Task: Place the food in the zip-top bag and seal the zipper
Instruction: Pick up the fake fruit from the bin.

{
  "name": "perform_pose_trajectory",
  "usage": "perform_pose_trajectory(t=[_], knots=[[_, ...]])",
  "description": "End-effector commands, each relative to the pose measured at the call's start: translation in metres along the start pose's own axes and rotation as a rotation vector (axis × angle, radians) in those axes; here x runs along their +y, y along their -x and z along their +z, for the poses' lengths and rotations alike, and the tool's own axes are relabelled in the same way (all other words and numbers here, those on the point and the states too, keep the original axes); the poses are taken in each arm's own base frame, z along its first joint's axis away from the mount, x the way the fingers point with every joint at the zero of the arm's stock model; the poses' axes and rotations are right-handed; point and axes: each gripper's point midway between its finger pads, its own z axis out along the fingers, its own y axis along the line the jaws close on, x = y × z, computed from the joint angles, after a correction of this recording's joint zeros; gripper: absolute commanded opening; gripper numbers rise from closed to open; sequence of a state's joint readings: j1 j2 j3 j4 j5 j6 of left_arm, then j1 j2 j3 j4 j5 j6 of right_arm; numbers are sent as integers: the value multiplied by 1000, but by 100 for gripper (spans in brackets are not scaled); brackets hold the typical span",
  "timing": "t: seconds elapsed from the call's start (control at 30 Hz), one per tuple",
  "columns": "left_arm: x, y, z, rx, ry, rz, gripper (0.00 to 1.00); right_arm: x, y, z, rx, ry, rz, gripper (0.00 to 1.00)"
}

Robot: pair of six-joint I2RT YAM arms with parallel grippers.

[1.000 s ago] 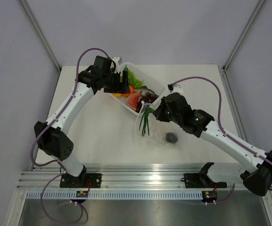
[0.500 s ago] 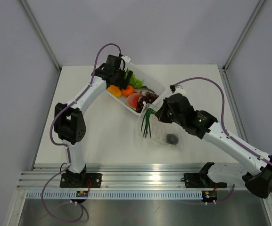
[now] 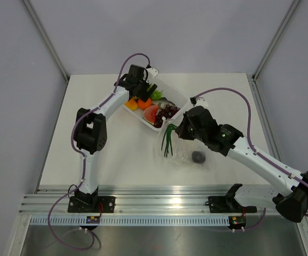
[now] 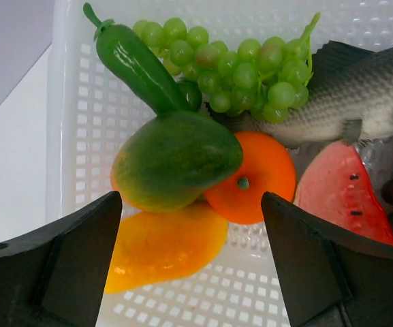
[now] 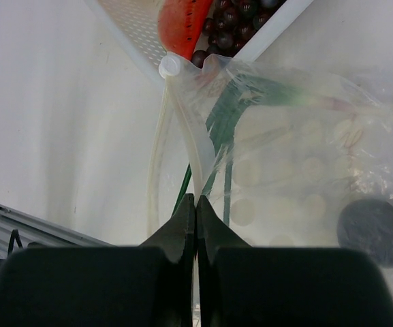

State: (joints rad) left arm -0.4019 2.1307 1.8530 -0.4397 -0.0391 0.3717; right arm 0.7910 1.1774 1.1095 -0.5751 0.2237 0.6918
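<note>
The robot's left gripper should next grab the green-orange fruit across its narrower middle (image 4: 177, 162), which leaves the fruit's ends free for placing it through the opening of the bag.
The clear zip-top bag (image 3: 188, 149) lies on the white table with the green onion (image 3: 168, 140) and the dark round fruit (image 3: 197, 157) inside. My right gripper (image 3: 179, 129) is shut on its mouth edge; the right wrist view shows the jaws (image 5: 196, 199) pinching the zipper strip (image 5: 195, 160). My left gripper (image 3: 143, 92) hangs open over the white tray (image 3: 181, 98). In the left wrist view it (image 4: 189, 259) frames a yellow piece (image 4: 165, 245), a green-orange fruit (image 4: 176, 158) and an orange (image 4: 250, 178), touching none.
The tray (image 4: 67, 102) also holds a green pepper (image 4: 135, 65), green grapes (image 4: 230, 61), a grey fish (image 4: 359, 88), the watermelon slice (image 4: 339, 191) and dark grapes (image 3: 168, 111). The tray's corner touches the bag mouth. Frame posts stand at the back corners.
My left gripper has swung right from the tray's left side to above the fruit in it, the arm folding in. My right gripper has kept hold of the bag.
</note>
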Motion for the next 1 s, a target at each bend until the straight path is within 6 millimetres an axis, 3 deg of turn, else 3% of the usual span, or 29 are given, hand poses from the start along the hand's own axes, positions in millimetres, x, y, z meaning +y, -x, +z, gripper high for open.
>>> perform_pose_trajectory(t=[0.0, 0.4, 0.7, 0.8, 0.93, 0.97], knots=[[18, 32, 9, -93, 49, 44, 88, -1, 4, -5, -24, -2, -9, 0], [23, 15, 40, -45, 104, 51, 87, -7, 4, -4, -25, -30, -24, 0], [33, 2, 51, -16, 186, 54, 79, -9, 3, -2, -23, -40, -29, 0], [34, 3, 54, -21, 198, 53, 74, -9, 3, -2, -22, -39, -31, 0], [34, 5, 52, -22, 214, 65, 57, -9, 2, 0, -17, -41, -32, 0], [31, 7, 51, -23, 213, 71, 49, -9, 1, 0, -15, -41, -33, 0]])
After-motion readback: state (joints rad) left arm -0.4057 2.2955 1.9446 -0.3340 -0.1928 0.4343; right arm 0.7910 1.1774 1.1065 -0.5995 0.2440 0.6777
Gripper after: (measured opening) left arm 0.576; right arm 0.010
